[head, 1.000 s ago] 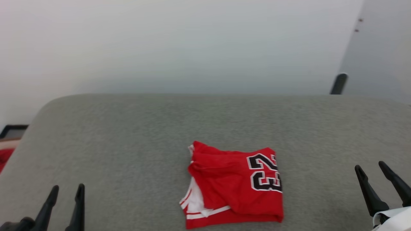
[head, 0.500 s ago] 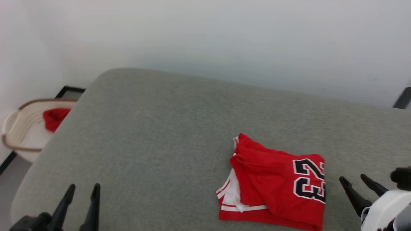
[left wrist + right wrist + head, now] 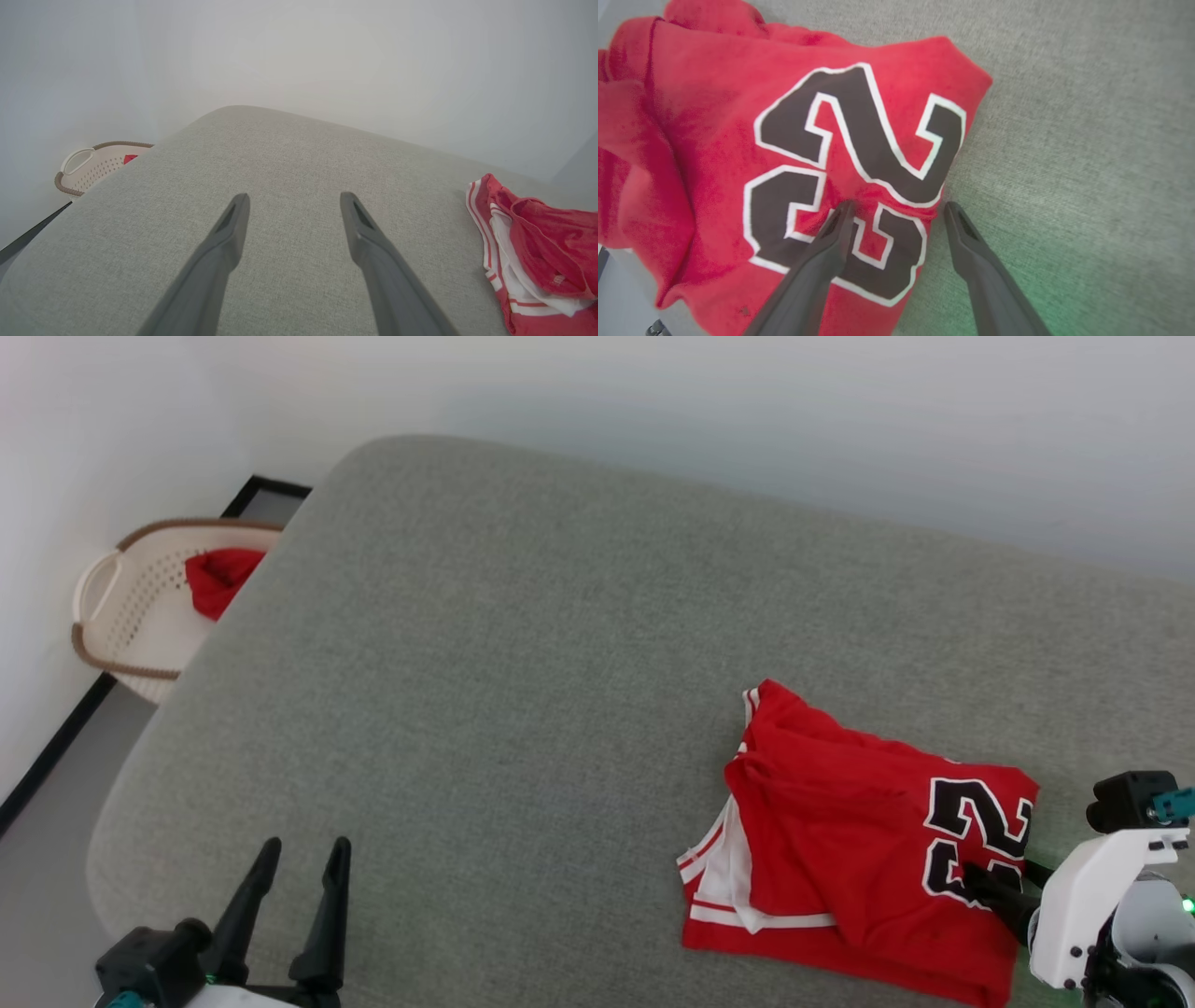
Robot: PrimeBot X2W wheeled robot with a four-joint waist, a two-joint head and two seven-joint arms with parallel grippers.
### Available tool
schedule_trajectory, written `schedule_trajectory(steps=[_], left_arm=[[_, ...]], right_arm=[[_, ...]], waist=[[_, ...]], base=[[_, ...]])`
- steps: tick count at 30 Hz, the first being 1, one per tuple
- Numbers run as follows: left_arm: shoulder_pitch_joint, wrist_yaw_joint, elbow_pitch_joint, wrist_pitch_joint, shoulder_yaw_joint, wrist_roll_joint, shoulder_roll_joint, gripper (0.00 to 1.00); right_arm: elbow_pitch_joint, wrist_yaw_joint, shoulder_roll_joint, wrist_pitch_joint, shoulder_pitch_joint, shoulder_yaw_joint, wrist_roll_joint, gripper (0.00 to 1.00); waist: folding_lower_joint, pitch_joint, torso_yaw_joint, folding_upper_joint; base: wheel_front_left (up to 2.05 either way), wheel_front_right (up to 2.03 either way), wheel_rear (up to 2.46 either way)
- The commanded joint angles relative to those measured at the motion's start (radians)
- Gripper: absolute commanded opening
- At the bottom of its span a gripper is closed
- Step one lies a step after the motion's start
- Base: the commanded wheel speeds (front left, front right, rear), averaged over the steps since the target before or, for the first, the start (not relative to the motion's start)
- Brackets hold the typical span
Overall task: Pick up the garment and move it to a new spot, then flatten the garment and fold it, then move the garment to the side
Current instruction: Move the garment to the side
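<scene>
The folded jersey (image 3: 840,829) (image 3: 710,140) needs to go to the side. My right gripper will next grab the jersey by its folded edge along the "23".
The garment (image 3: 840,831) is a red jersey, folded into a rough rectangle, with white striped trim on its left and a black "23" on its right. It lies on the grey padded surface (image 3: 513,663). My right gripper (image 3: 1001,875) stands open at the garment's right edge. In the right wrist view one finger (image 3: 831,247) is over the "23" on the garment (image 3: 714,121) and the other finger is over bare grey fabric. My left gripper (image 3: 306,847) is open and empty near the front left corner, far from the garment (image 3: 537,261). In the left wrist view the left gripper (image 3: 294,198) points across bare fabric.
A white perforated basket (image 3: 131,607) with a brown rim stands on the floor beyond the surface's left edge, with a small red cloth (image 3: 219,579) in it. The basket (image 3: 93,165) also appears in the left wrist view. A pale wall runs behind the surface.
The camera has turned, bringing the basket into view. My right gripper has moved left from beside the garment to its right edge, over the "23". Both grippers stay open.
</scene>
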Motion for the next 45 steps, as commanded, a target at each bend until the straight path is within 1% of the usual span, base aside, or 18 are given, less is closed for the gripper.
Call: schedule_trajectory(steps=[1, 5, 6, 7, 12, 17, 23, 28, 34, 40, 45], left_arm=[[-0.012, -0.005, 0.006, -0.008, -0.001, -0.002, -0.004, 1.0], [-0.023, -0.005, 0.017, -0.015, -0.006, -0.005, -0.01, 1.0], [-0.026, -0.006, 0.021, -0.017, -0.007, -0.005, -0.011, 1.0], [-0.028, -0.007, 0.024, -0.017, -0.008, -0.006, -0.011, 1.0], [-0.033, -0.009, 0.034, -0.02, -0.008, -0.01, -0.011, 1.0], [-0.03, -0.004, 0.038, -0.025, -0.003, -0.012, -0.007, 1.0], [-0.037, -0.001, 0.037, -0.025, -0.008, -0.012, -0.003, 1.0], [-0.045, -0.002, 0.038, -0.022, -0.016, -0.011, 0.002, 1.0], [-0.063, -0.005, 0.043, -0.023, -0.032, -0.002, 0.006, 1.0], [-0.1, -0.011, 0.05, -0.028, -0.05, 0.009, 0.008, 1.0], [-0.136, -0.014, 0.056, -0.031, -0.062, 0.014, 0.013, 1.0]], right_arm=[[0.012, 0.0, 0.007, 0.019, -0.012, -0.002, 0.004, 1.0], [0.046, 0.0, 0.03, 0.074, -0.024, 0.009, -0.006, 1.0], [0.047, 0.0, 0.03, 0.085, -0.028, 0.023, -0.009, 0.41], [0.051, 0.0, 0.031, 0.087, -0.031, 0.025, -0.012, 0.0], [0.052, 0.0, 0.03, 0.072, -0.058, 0.02, -0.015, 0.0], [0.033, 0.0, 0.011, 0.074, -0.094, 0.014, -0.017, 0.0], [-0.018, 0.0, -0.035, 0.071, -0.122, 0.028, -0.03, 0.0], [-0.078, 0.0, -0.078, 0.074, -0.142, 0.033, -0.041, 0.0], [-0.122, 0.0, -0.137, 0.065, -0.167, 0.041, -0.068, 0.0], [-0.142, 0.0, -0.197, 0.035, -0.208, 0.049, -0.101, 0.0], [-0.145, 0.0, -0.245, 0.023, -0.244, 0.051, -0.107, 0.0]], waist=[[0.0, 0.021, 0.016, 0.0], [0.0, 0.031, 0.015, 0.0], [0.0, 0.032, 0.015, 0.0], [0.0, 0.033, 0.015, 0.0], [0.0, 0.033, 0.009, 0.0], [0.0, 0.025, -0.01, 0.0], [0.0, 0.011, -0.047, 0.0], [0.0, -0.002, -0.088, 0.0], [0.0, -0.008, -0.141, 0.0], [0.0, 0.006, -0.196, 0.0], [0.0, 0.028, -0.238, 0.0]], base=[[0.0, 0.0, 0.0], [0.0, 0.0, 0.0], [0.0, 0.0, 0.0], [0.0, 0.0, 0.0], [0.0, 0.0, 0.0], [0.0, 0.0, 0.0], [0.0, 0.0, 0.0], [0.0, 0.0, 0.0], [0.0, 0.0, 0.0], [0.0, 0.0, 0.0], [0.0, 0.0, 0.0]])
